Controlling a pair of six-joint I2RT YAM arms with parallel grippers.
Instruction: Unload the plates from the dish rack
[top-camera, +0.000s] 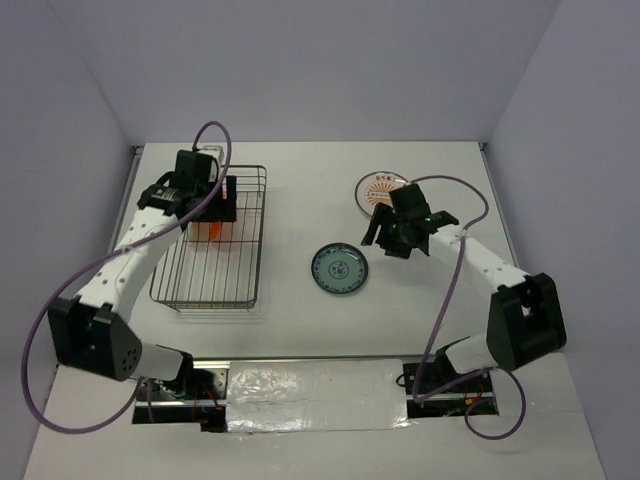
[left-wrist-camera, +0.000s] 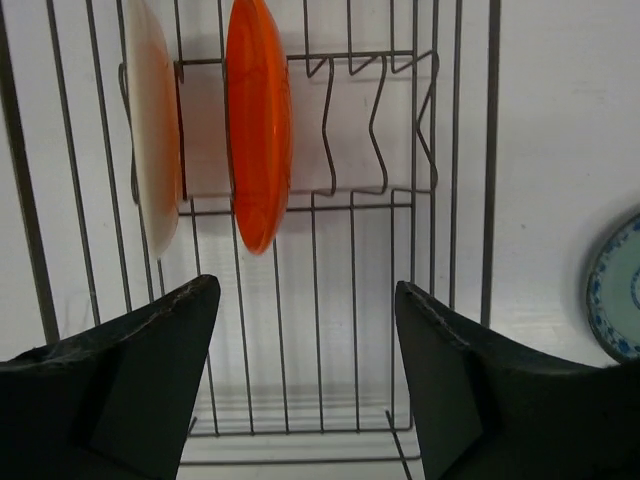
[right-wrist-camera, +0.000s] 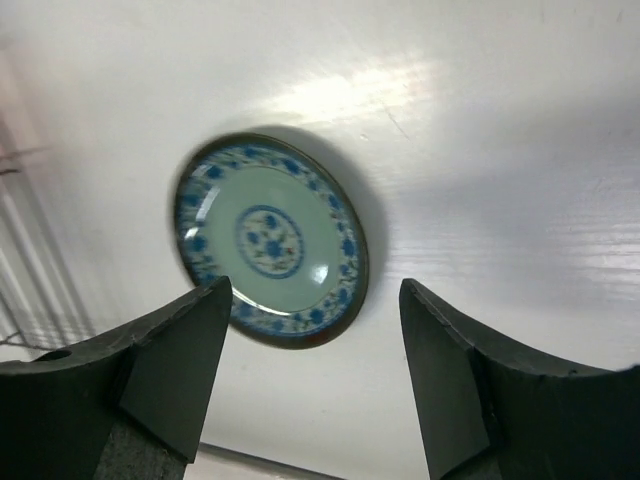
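Observation:
The open fingers of my left gripper are short of the orange plate's rim (top-camera: 216, 230). The orange plate would stay in the dish rack (top-camera: 205, 300) if I lifted my left gripper now.
The dish rack (top-camera: 205, 300) stands on the left of the table. An orange plate (left-wrist-camera: 258, 120) and a cream-tan plate (left-wrist-camera: 152, 130) stand upright between its dividers (left-wrist-camera: 350, 200); the orange one also shows in the top view (top-camera: 210, 229). My left gripper (top-camera: 222, 208) hovers over the rack's far end, open and empty (left-wrist-camera: 305, 290), a little short of the two plates. A teal patterned plate (top-camera: 339, 269) lies flat on the table. My right gripper (top-camera: 388, 240) is open and empty (right-wrist-camera: 315, 290) just above and beside it (right-wrist-camera: 270, 240). A white plate with an orange sunburst (top-camera: 378, 186) lies behind the right gripper. The grey-ringed plate is out of view of both wrist cameras.
The rack's near half holds only bare wires (top-camera: 215, 270). The teal plate's edge shows at the right of the left wrist view (left-wrist-camera: 618, 290). Grey walls close the table at the back and sides.

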